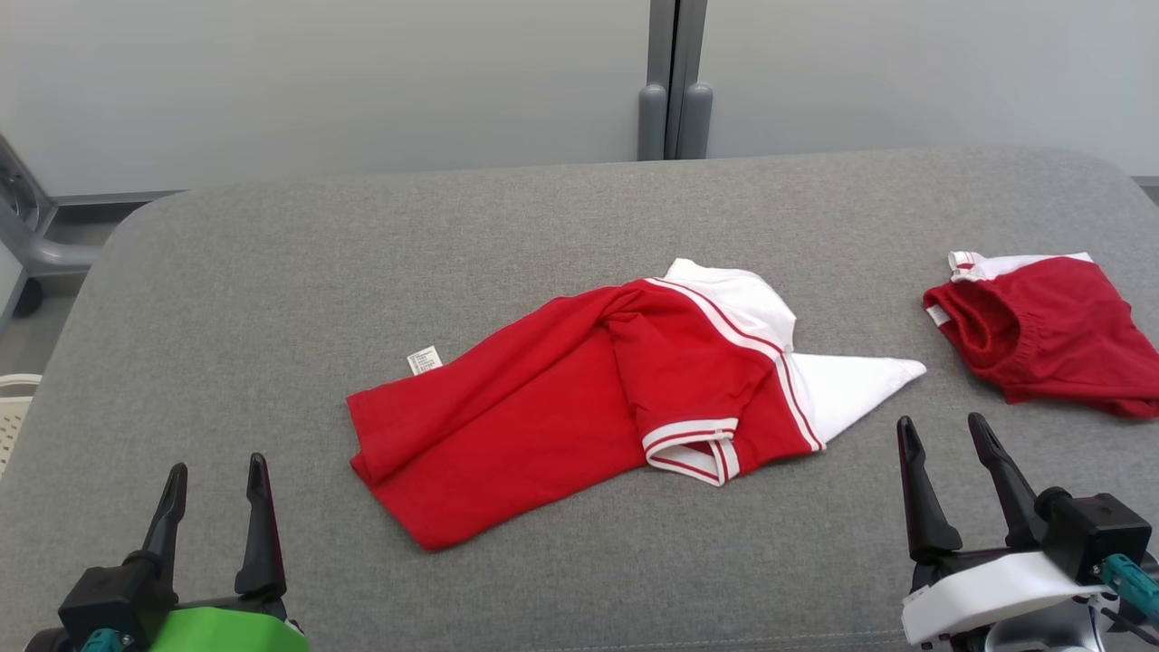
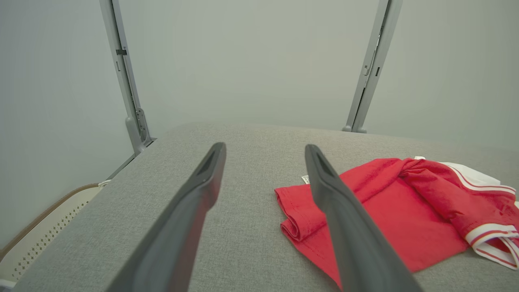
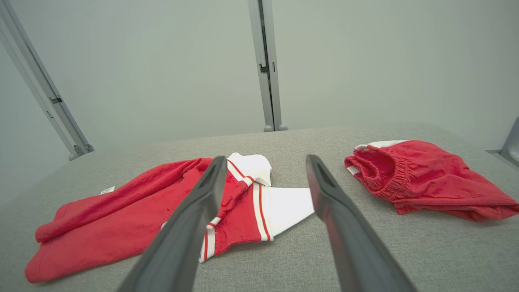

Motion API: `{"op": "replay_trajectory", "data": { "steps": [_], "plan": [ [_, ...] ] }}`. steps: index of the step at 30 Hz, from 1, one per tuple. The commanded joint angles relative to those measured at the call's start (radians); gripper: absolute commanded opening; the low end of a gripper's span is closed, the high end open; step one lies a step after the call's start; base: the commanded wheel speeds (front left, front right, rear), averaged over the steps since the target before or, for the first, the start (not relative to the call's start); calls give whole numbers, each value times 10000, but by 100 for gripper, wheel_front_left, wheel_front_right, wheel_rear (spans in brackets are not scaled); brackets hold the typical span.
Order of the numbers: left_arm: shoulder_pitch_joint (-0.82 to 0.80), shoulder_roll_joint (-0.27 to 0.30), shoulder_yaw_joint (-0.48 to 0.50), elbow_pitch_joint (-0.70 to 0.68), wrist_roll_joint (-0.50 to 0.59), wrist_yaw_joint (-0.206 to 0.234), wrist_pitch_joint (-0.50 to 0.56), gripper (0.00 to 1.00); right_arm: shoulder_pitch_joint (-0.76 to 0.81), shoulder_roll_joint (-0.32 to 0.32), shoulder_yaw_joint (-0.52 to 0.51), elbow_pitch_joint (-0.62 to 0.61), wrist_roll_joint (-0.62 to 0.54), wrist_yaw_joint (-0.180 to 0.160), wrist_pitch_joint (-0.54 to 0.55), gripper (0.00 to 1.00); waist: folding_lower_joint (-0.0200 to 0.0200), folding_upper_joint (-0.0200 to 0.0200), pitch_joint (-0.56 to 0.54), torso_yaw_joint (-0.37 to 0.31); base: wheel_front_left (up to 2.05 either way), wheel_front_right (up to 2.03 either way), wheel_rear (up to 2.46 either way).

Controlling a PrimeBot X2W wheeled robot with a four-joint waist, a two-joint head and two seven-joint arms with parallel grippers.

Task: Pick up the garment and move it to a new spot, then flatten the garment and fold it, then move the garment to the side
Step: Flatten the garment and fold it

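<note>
My left gripper grips its red hem (image 1: 371, 465) next, to flatten the red and white shirt (image 1: 592, 386) for folding.
A red and white shirt, the garment (image 1: 579, 389) (image 2: 397, 207) (image 3: 121, 219), lies crumpled in the middle of the grey padded table (image 1: 272, 272), a striped sleeve cuff folded over its front and a white panel pointing right. My left gripper (image 1: 217, 480) (image 2: 263, 152) hovers open near the table's front left, short of the shirt's red hem. At the front right my right gripper (image 1: 942, 435) (image 3: 263, 162) stands open, just below the shirt's white tip. Neither holds anything.
Red shorts with an elastic waistband (image 1: 1041, 335) (image 3: 421, 178) lie bunched at the table's right edge. A pale perforated basket (image 1: 14, 407) (image 2: 36, 239) sits off the left side. Grey partition walls and posts (image 1: 675, 91) stand behind the table.
</note>
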Motion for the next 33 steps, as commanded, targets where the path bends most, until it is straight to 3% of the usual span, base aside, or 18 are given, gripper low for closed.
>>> {"op": "replay_trajectory", "data": {
  "steps": [1, 14, 18, 25, 33],
  "plan": [
    [131, 89, 43, -19, -59, 63, 37, 100, 113, -8, -11, -92, 91, -12, -2, 100, 0, 0, -8, -5, 0, 0, 0],
    [-270, 189, -277, -114, 88, 4, 278, 100, 114, -7, -104, -68, 193, -12, -52, 100, 0, 0, 70, 86, 0, 0, 0],
    [-816, 75, -731, 180, -249, -490, 832, 100, -20, -5, 18, -113, 143, -12, 22, 100, 0, 0, 255, 125, 0, 0, 0],
    [-2121, 22, -1568, 1784, -1062, -1411, 3203, 100, -412, -9, 467, -206, -2, -12, 2, 100, 0, 0, 879, -235, 0, 0, 0],
    [-3768, 249, -1540, 4162, -1664, -1768, 4236, 100, -849, -7, 624, -65, 100, -12, -236, 100, 0, 0, 1706, -846, 0, 0, 0]
  ]
}}
